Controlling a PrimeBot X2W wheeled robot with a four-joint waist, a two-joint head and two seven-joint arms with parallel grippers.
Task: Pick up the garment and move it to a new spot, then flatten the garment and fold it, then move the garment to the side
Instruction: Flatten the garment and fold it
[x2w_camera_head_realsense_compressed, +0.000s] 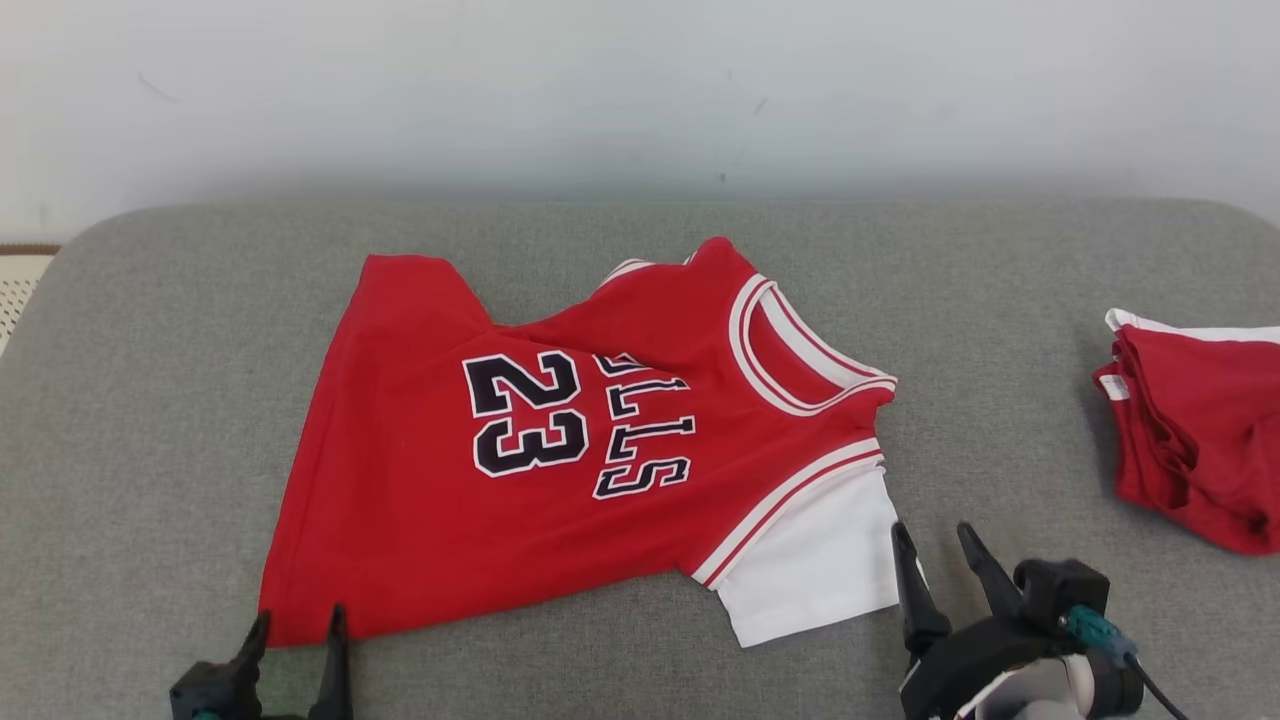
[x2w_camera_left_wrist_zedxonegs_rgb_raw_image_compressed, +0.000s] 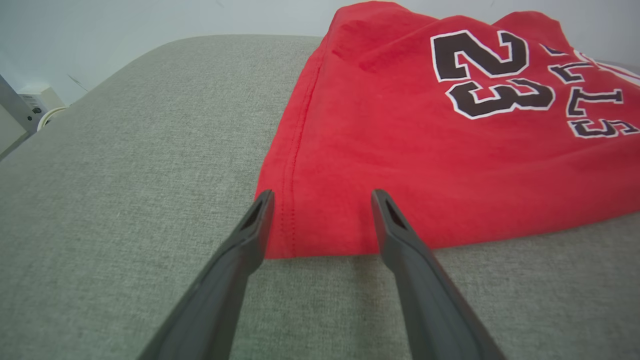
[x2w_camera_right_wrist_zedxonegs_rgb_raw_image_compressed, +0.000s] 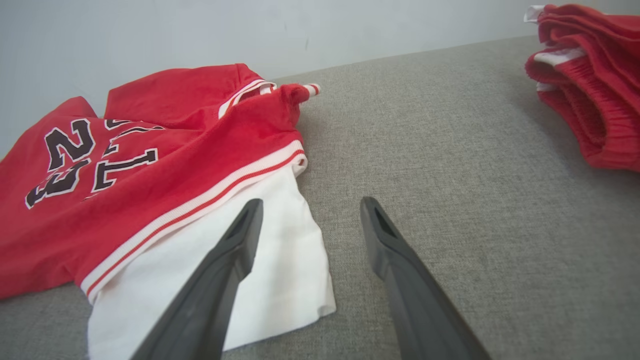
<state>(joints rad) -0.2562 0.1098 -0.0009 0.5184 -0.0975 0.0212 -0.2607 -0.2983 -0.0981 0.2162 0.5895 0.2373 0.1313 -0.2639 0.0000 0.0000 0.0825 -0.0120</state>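
The body of the jersey (x2w_camera_head_realsense_compressed: 402, 480) is spread out on the cushion, so my left gripper should grab the corner of the red hem (x2w_camera_head_realsense_compressed: 288, 626) next.
The garment (x2w_camera_head_realsense_compressed: 500, 480) is a red jersey with a black "23", striped trim and a white sleeve, spread partly rumpled on the grey cushion (x2w_camera_head_realsense_compressed: 150, 400). My left gripper (x2w_camera_head_realsense_compressed: 297, 620) stands open at the jersey's near-left hem corner; in the left wrist view the gripper (x2w_camera_left_wrist_zedxonegs_rgb_raw_image_compressed: 322, 196) straddles that red corner (x2w_camera_left_wrist_zedxonegs_rgb_raw_image_compressed: 320, 230) of the jersey. My right gripper (x2w_camera_head_realsense_compressed: 932, 540) is open at the edge of the white sleeve (x2w_camera_head_realsense_compressed: 820, 560). In the right wrist view the right gripper (x2w_camera_right_wrist_zedxonegs_rgb_raw_image_compressed: 310, 204) has its left finger over the sleeve (x2w_camera_right_wrist_zedxonegs_rgb_raw_image_compressed: 280, 270) and its right finger over bare cushion.
A second red garment (x2w_camera_head_realsense_compressed: 1195, 430) with white trim lies bunched at the cushion's right edge, also seen as a red bundle (x2w_camera_right_wrist_zedxonegs_rgb_raw_image_compressed: 585, 80) in the right wrist view. A pale wall (x2w_camera_head_realsense_compressed: 640, 90) runs behind the cushion. Bare grey fabric lies between the two garments.
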